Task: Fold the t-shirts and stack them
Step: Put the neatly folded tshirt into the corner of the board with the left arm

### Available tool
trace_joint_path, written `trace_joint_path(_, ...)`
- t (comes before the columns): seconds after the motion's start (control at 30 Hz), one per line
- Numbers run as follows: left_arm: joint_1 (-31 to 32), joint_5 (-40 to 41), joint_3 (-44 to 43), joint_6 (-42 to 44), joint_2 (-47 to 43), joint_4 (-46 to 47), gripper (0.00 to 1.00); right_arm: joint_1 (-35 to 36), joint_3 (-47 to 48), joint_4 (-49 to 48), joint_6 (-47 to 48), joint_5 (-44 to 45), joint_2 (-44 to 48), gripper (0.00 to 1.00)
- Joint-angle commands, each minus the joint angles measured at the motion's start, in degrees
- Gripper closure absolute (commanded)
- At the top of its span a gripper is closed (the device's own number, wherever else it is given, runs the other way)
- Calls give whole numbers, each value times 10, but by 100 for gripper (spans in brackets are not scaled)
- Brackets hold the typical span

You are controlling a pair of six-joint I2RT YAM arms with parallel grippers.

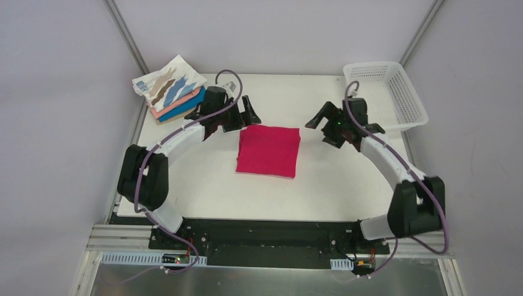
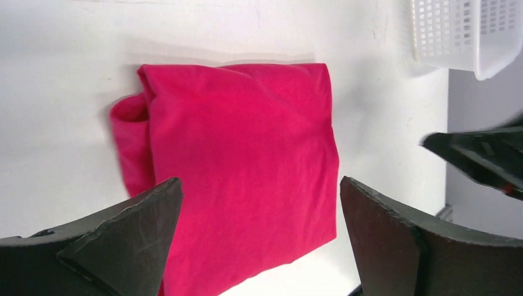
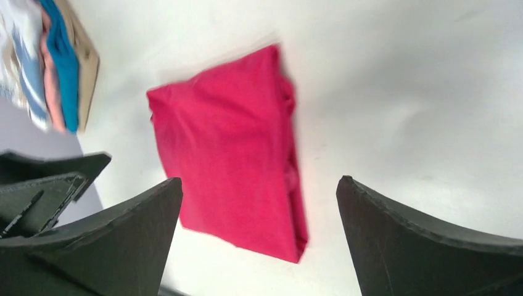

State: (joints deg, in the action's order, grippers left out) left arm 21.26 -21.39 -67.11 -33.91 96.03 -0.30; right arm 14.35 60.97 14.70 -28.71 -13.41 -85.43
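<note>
I will next grip the pink t-shirt with my left gripper by its layered side edge nearest the stack, so that it can be stacked still folded.
A crimson-pink t-shirt lies folded into a rectangle in the middle of the white table; it also shows in the left wrist view and the right wrist view. A stack of folded t-shirts sits at the far left corner: a white one with tan and blue streaks on top, salmon, blue and tan ones below; its edge shows in the right wrist view. My left gripper is open and empty just off the pink shirt's far left corner. My right gripper is open and empty to the shirt's right.
A white plastic mesh basket stands at the table's far right corner and shows in the left wrist view. Grey walls and metal frame posts close in the table on both sides. The table's bare top surrounds the pink shirt.
</note>
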Motion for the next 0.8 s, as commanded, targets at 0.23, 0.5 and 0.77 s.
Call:
trace_joint_path(0.23, -4, 112, 7, 79, 60, -95, 1, -99, -163, 43, -5, 139, 220, 0)
trace_joint_path(0.5, -3, 61, -22, 78, 136, -98, 5, -100, -182, 49, 13, 115, 253, 0)
trace_joint_path(0.77, 16, 59, -23, 73, 163, -98, 25, -101, -184, 51, 20, 114, 258, 1)
